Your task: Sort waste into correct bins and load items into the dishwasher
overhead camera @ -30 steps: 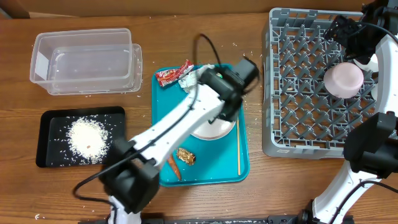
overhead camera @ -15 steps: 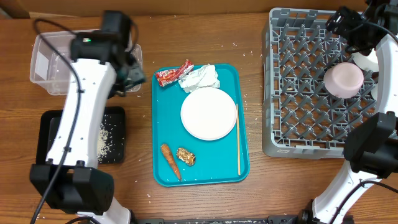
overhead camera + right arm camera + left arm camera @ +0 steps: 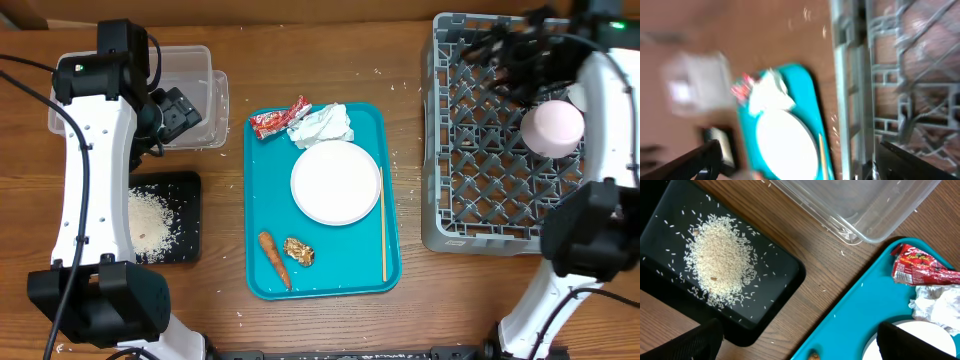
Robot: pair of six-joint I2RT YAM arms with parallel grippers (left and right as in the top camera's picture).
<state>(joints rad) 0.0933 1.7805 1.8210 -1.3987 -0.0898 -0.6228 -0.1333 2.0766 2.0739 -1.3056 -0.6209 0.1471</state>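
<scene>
Next, my right gripper grabs the round white plate [image 3: 336, 182] by its rim beside the tissue [image 3: 322, 125], leaving the plate's opposite edge free for loading into the rack.
On the teal tray [image 3: 265, 215] lie a red wrapper [image 3: 278, 120], crumpled tissue [image 3: 322, 125], a round white plate [image 3: 336, 182], a carrot [image 3: 274, 258] and a brown lump [image 3: 298, 251]. Rice [image 3: 148, 220] is heaped in the black tray [image 3: 165, 250]. The clear tub [image 3: 195, 90] looks bare inside. My left gripper [image 3: 172, 110] hovers at the tub's right end, open and holding nothing [image 3: 800, 347]. In the grey rack [image 3: 480, 200] rests a pale round bowl [image 3: 553, 128]. My right gripper [image 3: 500, 48] is blurred above the rack's far left side, open and empty [image 3: 802, 162].
A thin wooden stick [image 3: 382, 225] lies along the teal tray's right side. Loose rice grains dot the wood between the trays [image 3: 842, 252]. The left arm's white link [image 3: 95, 170] crosses over the black tray. The rack's left wall [image 3: 852, 90] is close to the right wrist.
My left arm swung from above the plate leftward to the clear tub, and its jaws opened wide. My right arm moved left over the rack's far edge.
</scene>
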